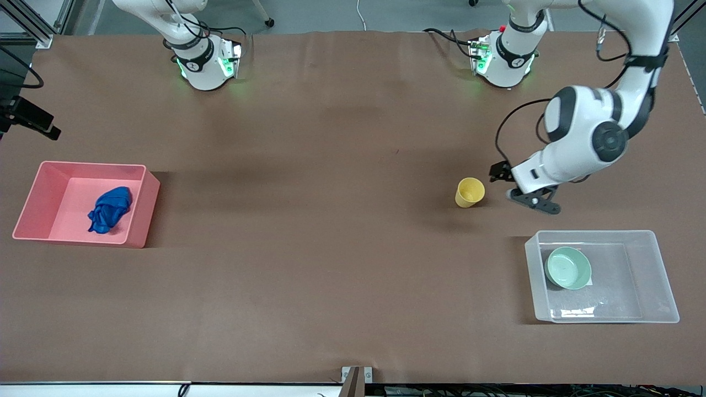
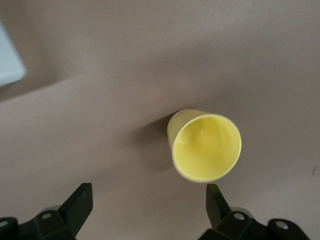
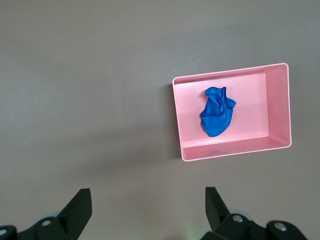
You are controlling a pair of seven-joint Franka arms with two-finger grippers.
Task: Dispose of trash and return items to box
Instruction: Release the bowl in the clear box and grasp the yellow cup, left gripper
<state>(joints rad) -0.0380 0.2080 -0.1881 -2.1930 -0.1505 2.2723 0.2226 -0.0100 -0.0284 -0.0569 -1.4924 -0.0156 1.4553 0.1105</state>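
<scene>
I should grip the yellow cup by its open rim (image 1: 483,188) (image 2: 206,180) with my left gripper next. Then my left gripper can put the cup back in the clear box.
The yellow cup (image 1: 470,192) stands upright on the brown table, farther from the front camera than the clear box (image 1: 595,236). The mint-green bowl (image 1: 568,268) sits in the box. My left gripper (image 1: 504,184) is open and empty, low beside the cup on the side toward the left arm's end of the table. In the left wrist view the cup (image 2: 206,147) lies just ahead of one finger of the open left gripper (image 2: 148,195). The blue trash wad (image 1: 110,209) lies in the pink bin (image 1: 83,165). My right gripper (image 3: 147,197) is open and empty, high above the table, and sees the wad (image 3: 216,117) in the pink bin (image 3: 178,125).
A corner of the clear box (image 2: 7,60) shows in the left wrist view. My right gripper, black, juts in at the right arm's end of the table. A small metal bracket (image 1: 357,379) sits at the table edge nearest the front camera.
</scene>
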